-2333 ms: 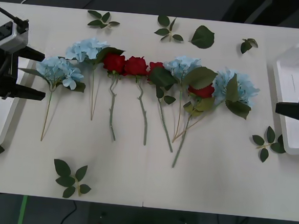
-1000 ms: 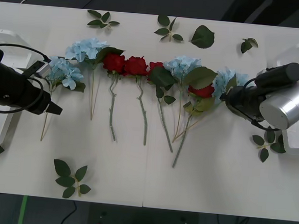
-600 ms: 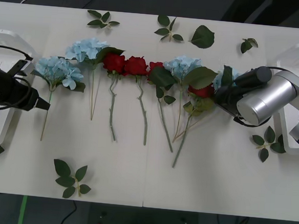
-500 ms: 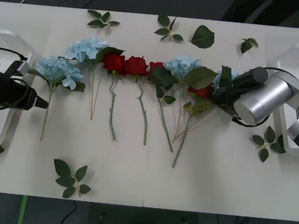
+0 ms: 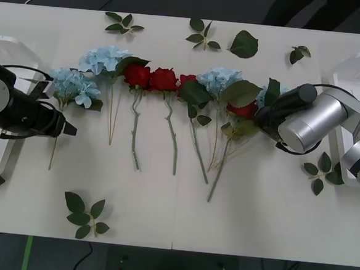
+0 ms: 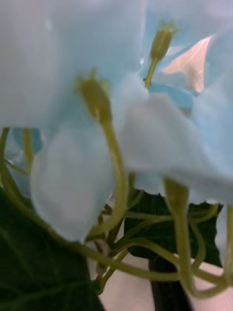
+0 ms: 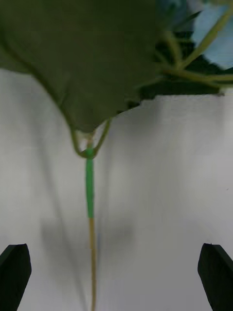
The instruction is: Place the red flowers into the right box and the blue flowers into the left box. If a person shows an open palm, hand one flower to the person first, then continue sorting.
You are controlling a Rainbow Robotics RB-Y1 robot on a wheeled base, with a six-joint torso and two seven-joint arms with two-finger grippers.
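Note:
I will next grab the blue flower with my left gripper by its bare thin stem, because soft petals and leaves spread wide at the flower's head.
Blue flowers and red flowers lie in a row across the white table. My left gripper hangs open just over the thin stem of the leftmost blue flower, below its big leaf; its black fingertips are wide apart either side of the stem. My right gripper is pushed into the rightmost blue flower, whose pale petals sit close before the right wrist camera. Red roses lie mid-row, one beside the right gripper. The left box and right box sit at the table's ends.
Loose green leaf sprigs lie scattered: near the back edge, by the right box and at the front left. Two more blue flowers lie in the row.
Both arms came in from the boxes. In the last half second my left gripper slid right over the leftmost blue flower's stem; the right gripper stayed in the rightmost blue flower.

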